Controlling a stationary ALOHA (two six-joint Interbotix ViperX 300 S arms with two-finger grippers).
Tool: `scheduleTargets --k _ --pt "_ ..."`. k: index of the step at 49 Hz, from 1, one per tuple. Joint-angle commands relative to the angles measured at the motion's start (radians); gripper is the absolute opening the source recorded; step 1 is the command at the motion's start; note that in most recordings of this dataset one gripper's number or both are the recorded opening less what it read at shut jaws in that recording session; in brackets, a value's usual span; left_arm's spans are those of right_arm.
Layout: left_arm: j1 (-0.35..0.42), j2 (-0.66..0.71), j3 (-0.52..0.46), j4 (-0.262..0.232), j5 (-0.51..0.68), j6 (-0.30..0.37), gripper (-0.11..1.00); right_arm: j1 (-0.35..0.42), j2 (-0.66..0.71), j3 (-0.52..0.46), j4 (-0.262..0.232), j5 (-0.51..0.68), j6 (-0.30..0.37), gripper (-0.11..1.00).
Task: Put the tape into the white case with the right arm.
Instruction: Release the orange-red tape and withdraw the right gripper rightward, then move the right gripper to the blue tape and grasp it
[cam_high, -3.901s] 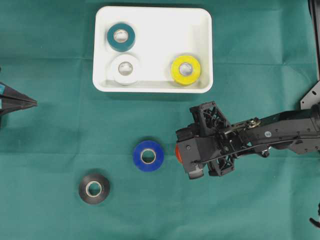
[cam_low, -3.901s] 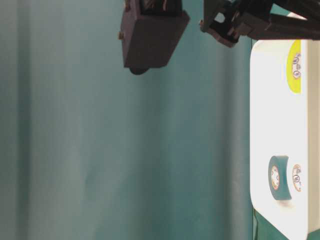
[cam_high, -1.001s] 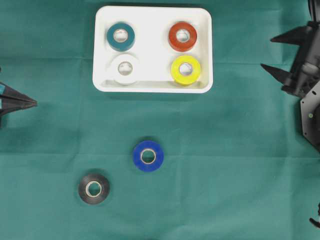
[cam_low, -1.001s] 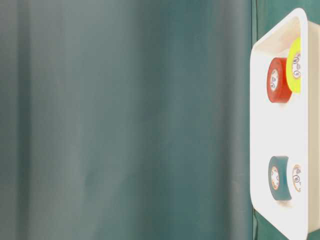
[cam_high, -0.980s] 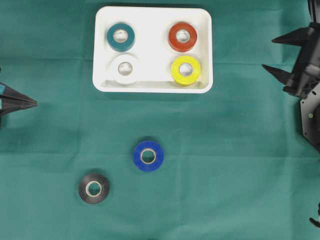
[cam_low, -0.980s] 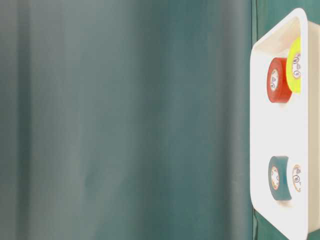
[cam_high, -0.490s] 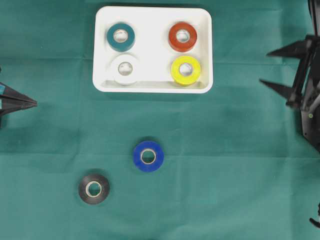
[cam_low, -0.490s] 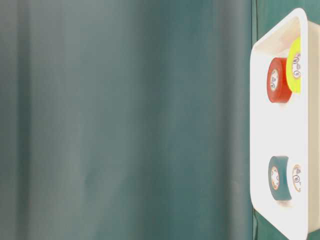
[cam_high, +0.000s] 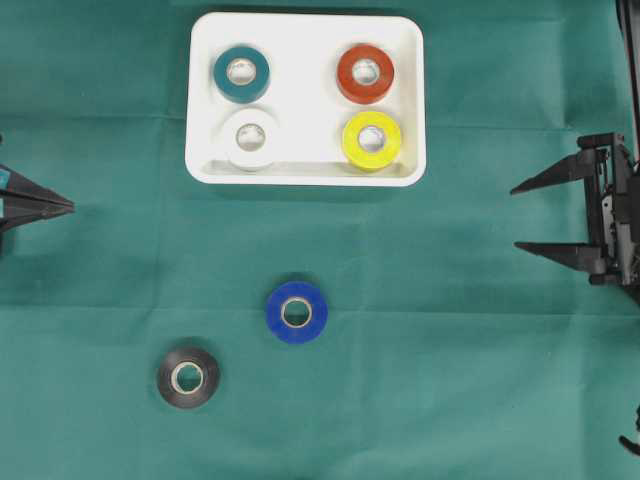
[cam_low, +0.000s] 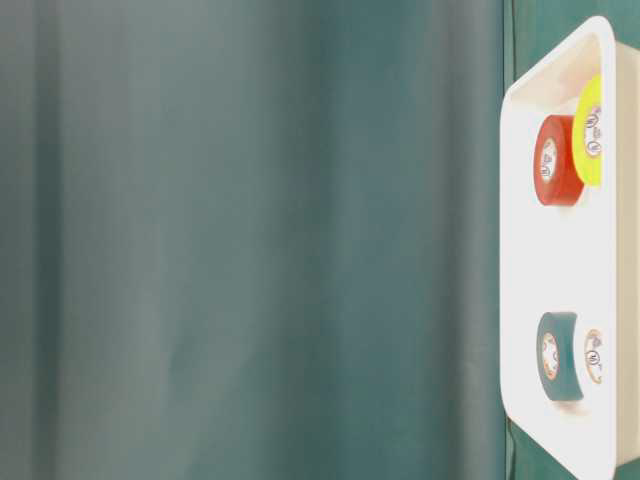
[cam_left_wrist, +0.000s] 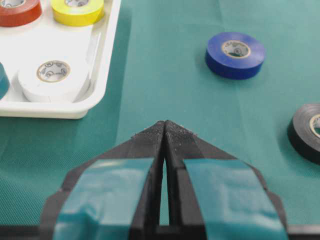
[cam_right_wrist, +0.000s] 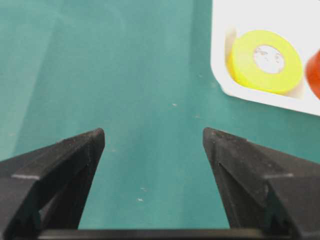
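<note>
My right gripper grabs the tape by its ring wall (cam_high: 300, 335) beside the open hole (cam_high: 296, 312) next, since the blue tape is wider than my open fingers.
The white case (cam_high: 306, 172) at the top centre holds a teal roll (cam_high: 241, 73), a white roll (cam_high: 251, 138), a red roll (cam_high: 365, 72) and a yellow roll (cam_high: 372, 139). A blue tape roll (cam_high: 296, 312) and a black tape roll (cam_high: 188, 377) lie flat on the green cloth below it. My right gripper (cam_high: 517, 216) stands open and empty at the far right edge, its pointed fingers aimed left, far from both loose rolls. My left gripper (cam_high: 70, 206) rests shut at the left edge, with nothing in it.
Green cloth (cam_high: 450, 380) covers the whole table. In the left wrist view the blue roll (cam_left_wrist: 235, 54) and black roll (cam_left_wrist: 306, 132) lie ahead to the right, the case's rim (cam_left_wrist: 55, 109) to the left. The right wrist view shows the case's corner (cam_right_wrist: 220, 80).
The right arm has moved up and back to the right edge, and its open fingers now point level to the left. The red roll is still in the case; the other rolls, the case and the left gripper have not moved either.
</note>
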Motion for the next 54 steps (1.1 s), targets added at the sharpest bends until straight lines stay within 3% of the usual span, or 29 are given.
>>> scheduleTargets --k 1,26,54 --pt "-0.002 0.008 -0.011 -0.002 -0.011 0.000 0.00 0.012 0.023 -0.012 0.002 -0.015 0.000 0.50" --pt "-0.002 0.008 -0.011 -0.002 -0.009 0.000 0.00 0.038 0.132 -0.052 0.000 -0.066 0.000 0.50" --pt "-0.002 0.008 -0.011 -0.002 -0.009 0.000 0.00 0.147 0.549 -0.301 -0.018 -0.106 -0.014 0.50"
